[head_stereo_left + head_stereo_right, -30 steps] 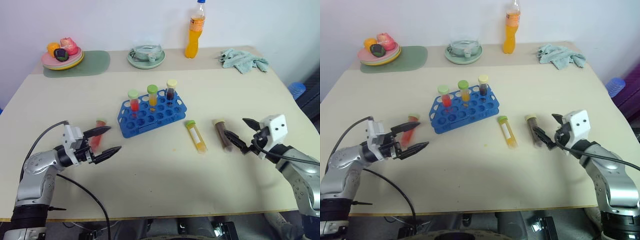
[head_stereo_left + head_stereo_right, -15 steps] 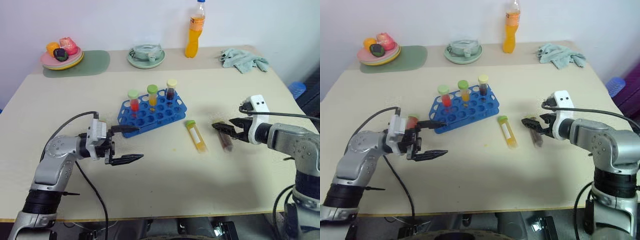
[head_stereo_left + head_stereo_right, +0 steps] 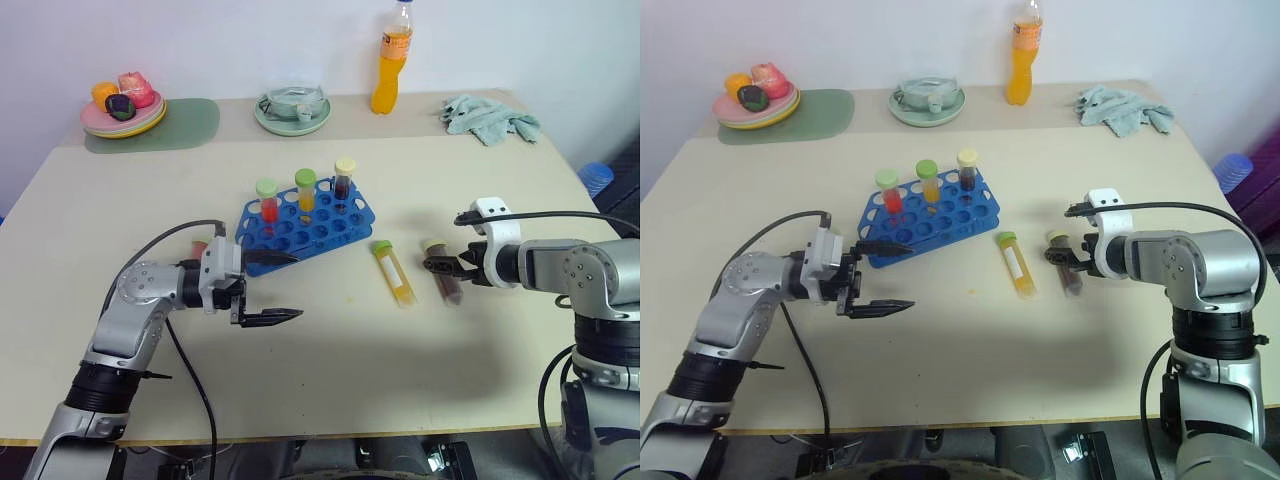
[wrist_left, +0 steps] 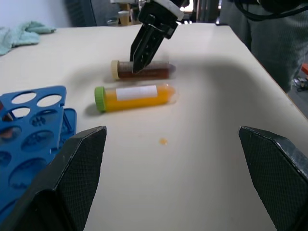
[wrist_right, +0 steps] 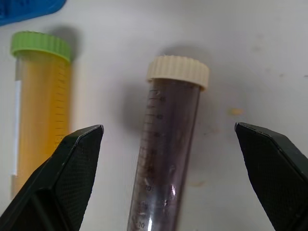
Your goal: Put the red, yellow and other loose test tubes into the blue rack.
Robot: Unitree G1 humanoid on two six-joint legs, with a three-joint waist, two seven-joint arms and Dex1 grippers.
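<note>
I will next pick up the brown tube with my right gripper by its middle, below the cream cap, so that the tube can stand in the blue rack point(image 3: 305, 225).
The blue rack point(image 3: 305, 225) stands mid-table with three capped tubes upright in its back row. Right of it lie a loose yellow tube point(image 3: 392, 272) with a green cap and a brown tube point(image 3: 443, 272) with a cream cap. A red tube point(image 3: 199, 244) lies left of the rack, mostly hidden behind my left arm. My left gripper point(image 3: 293, 287) is open and empty just in front of the rack, pointing right. My right gripper point(image 3: 432, 265) is open and tilts down over the brown tube's point(image 5: 168, 159) capped end, one finger to each side, apart from it.
Along the far edge are a plate of fruit point(image 3: 125, 118) on a green mat point(image 3: 185, 125), a green dish point(image 3: 292, 115), an orange drink bottle point(image 3: 390, 60) and a crumpled cloth point(image 3: 490, 118). The left wrist view looks across the yellow tube point(image 4: 134, 95) toward the right gripper point(image 4: 144, 53).
My left gripper swung right, past the red tube, to the front of the rack. My right gripper tipped downward and shifted left over the brown tube. Both stayed open.
</note>
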